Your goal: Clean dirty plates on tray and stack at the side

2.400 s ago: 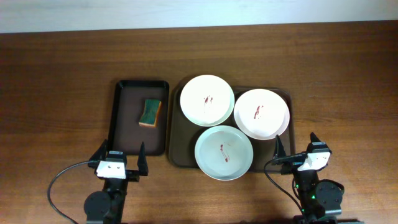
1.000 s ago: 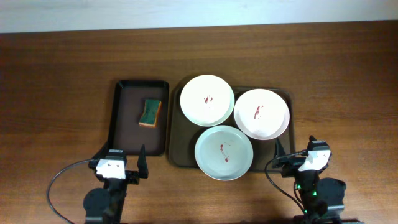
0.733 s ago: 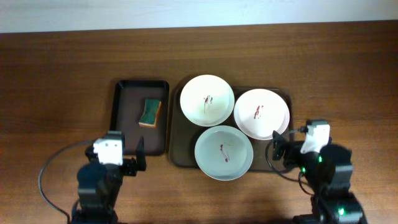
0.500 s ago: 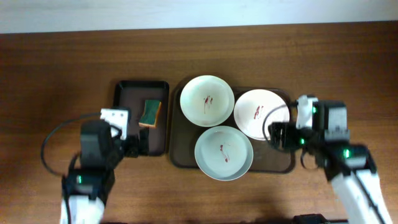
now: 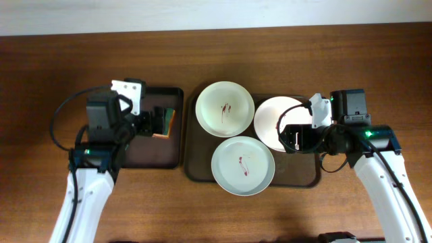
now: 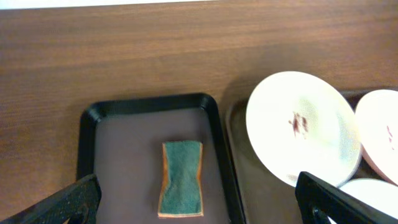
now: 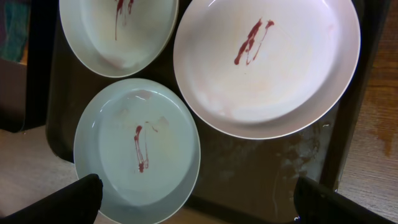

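Observation:
The sponge's bottom should stay free to clean the plates. My left gripper should next pick up the sponge across its narrow middle (image 5: 165, 123) (image 6: 181, 179), by its long edges.
Three smeared plates lie on the dark brown tray (image 5: 198, 159): a white one (image 5: 225, 108) at the back left, a white one (image 5: 273, 120) at the right, and a grey-green one (image 5: 243, 165) in front. My right gripper (image 5: 291, 138) hangs open and empty over the right white plate's front edge. The right wrist view shows that plate (image 7: 267, 68), the grey-green plate (image 7: 137, 149), the tray (image 7: 273, 168) and the wide-open gripper (image 7: 199, 208). My left gripper (image 5: 154, 123) is open and empty above the sponge (image 5: 169, 120). It stays open in the left wrist view (image 6: 199, 211).
A narrow black tray (image 5: 145, 152) left of the brown tray holds the green-and-orange sponge (image 6: 181, 179). Its rim (image 6: 149, 102) shows in the left wrist view, with the back white plate (image 6: 303, 134) to the right. Brown wood tabletop (image 5: 378, 74) surrounds both trays.
Both arms have lifted from the table's front edge and reached forward. The left gripper now hangs over the black tray and sponge, the right over the right white plate. The plates have not moved.

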